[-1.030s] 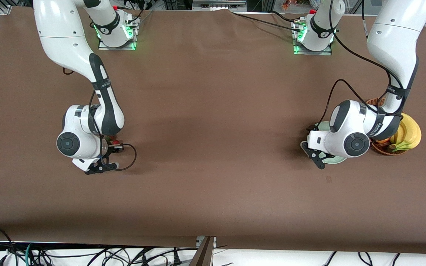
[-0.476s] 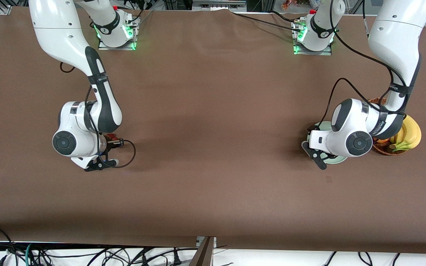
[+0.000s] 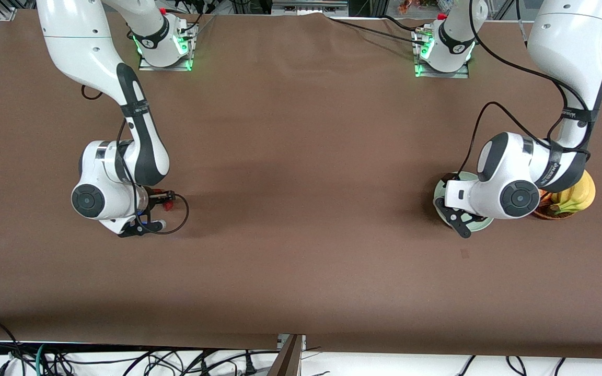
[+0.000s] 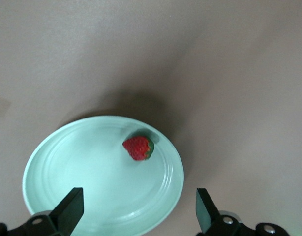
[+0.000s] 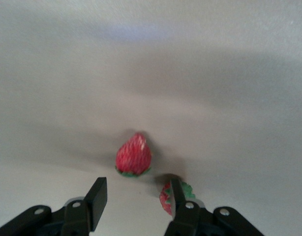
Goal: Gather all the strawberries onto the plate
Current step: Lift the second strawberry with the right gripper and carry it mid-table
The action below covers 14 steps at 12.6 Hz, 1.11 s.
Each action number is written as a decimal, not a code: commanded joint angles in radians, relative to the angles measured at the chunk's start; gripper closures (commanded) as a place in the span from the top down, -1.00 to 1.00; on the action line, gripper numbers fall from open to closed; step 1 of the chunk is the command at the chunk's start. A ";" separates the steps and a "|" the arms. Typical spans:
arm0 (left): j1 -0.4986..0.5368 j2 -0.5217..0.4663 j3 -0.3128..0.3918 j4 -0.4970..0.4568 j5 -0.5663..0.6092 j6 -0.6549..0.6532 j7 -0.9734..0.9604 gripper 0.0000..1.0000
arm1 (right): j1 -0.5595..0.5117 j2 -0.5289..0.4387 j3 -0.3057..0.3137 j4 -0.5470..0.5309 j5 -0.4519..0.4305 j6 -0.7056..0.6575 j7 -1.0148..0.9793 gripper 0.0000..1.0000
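I next need to grab the upright strawberry by its leafy base (image 5: 133, 170) with my right gripper, so that it can be collected into the plate.
The pale mint-green plate (image 4: 47, 162) lies near the left arm's end of the table, its rim (image 3: 441, 189) showing under the left wrist. One strawberry (image 4: 138, 147) lies in it. My left gripper (image 4: 138, 216) hangs open and empty over the plate (image 3: 460, 222). Two strawberries lie on the table under the right arm. One (image 5: 134, 156) lies just ahead of the gap of my open right gripper (image 5: 137, 204). The other (image 5: 166, 197) is partly hidden by one finger. In the front view one red berry (image 3: 165, 205) shows beside my right gripper (image 3: 144, 216).
A brown wicker basket (image 3: 546, 213) with yellow bananas (image 3: 575, 197) stands right beside the plate, toward the left arm's end. The brown table cloth (image 3: 301, 183) stretches between the two arms. Cables hang below the table's front edge.
My right gripper has shifted slightly toward its own end of the table, uncovering a strawberry beside it. My left wrist has shifted a little toward the basket, still over the plate.
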 commanded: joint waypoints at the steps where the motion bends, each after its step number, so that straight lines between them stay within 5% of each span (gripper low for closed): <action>1: -0.004 -0.007 -0.004 0.075 -0.021 -0.095 0.013 1.00 | -0.004 -0.036 0.004 -0.048 0.032 0.024 0.005 0.13; 8: 0.008 -0.008 -0.003 0.124 -0.072 -0.160 -0.018 1.00 | -0.005 -0.013 0.007 -0.060 0.052 0.096 0.003 -0.24; 12: 0.012 -0.008 -0.003 0.127 -0.072 -0.167 -0.017 1.00 | -0.002 -0.008 0.007 -0.045 0.073 0.098 0.005 -0.79; 14: 0.015 -0.008 -0.003 0.128 -0.073 -0.166 -0.017 1.00 | 0.001 -0.010 0.009 -0.013 0.079 0.082 0.008 -0.83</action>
